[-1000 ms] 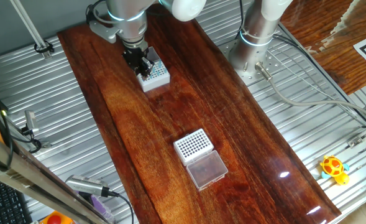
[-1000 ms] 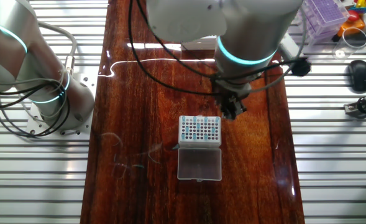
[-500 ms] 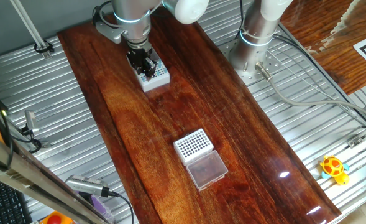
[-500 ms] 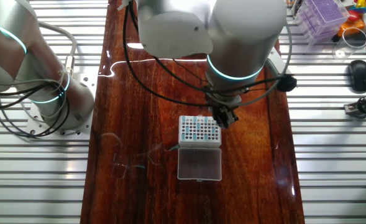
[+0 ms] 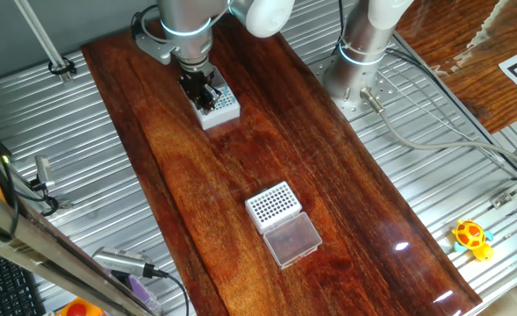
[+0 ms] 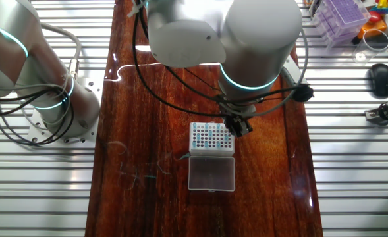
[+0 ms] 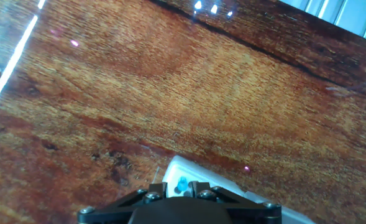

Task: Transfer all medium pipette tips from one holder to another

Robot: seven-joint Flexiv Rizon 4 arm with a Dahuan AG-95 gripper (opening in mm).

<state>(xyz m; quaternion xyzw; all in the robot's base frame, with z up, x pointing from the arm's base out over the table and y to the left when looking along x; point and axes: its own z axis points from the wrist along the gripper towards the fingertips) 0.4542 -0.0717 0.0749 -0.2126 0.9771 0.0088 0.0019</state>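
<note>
I need to move the teal medium pipette tip to the other holder (image 5: 273,204), so I should grab the tip by its exposed wide end with my gripper next.
The holder with fine holes (image 5: 224,107) stands at the far end of the wooden board, and it also shows in the other fixed view (image 6: 211,137) with several teal medium pipette tips (image 6: 209,136) in it. Its frosted lid (image 6: 211,174) lies beside it. My gripper (image 5: 207,95) hangs low over this rack's edge (image 6: 238,128). In the hand view my gripper (image 7: 181,185) is slightly open, and one teal tip (image 7: 183,182) stands between the jaws above the rack's white corner (image 7: 175,169). The other holder (image 5: 273,204), with bold dark holes, stands mid-board with its clear lid (image 5: 293,239) next to it.
My arm's base (image 5: 356,66) stands on the metal table to the right of the board and shows in the other fixed view (image 6: 49,105). A purple rack (image 6: 342,16) and a mouse (image 6: 379,78) lie off the board. A yellow toy (image 5: 471,237) sits at the right.
My gripper has shifted sideways from beside the fine-holed rack to over its edge and has come lower. The racks and lids have not moved.
</note>
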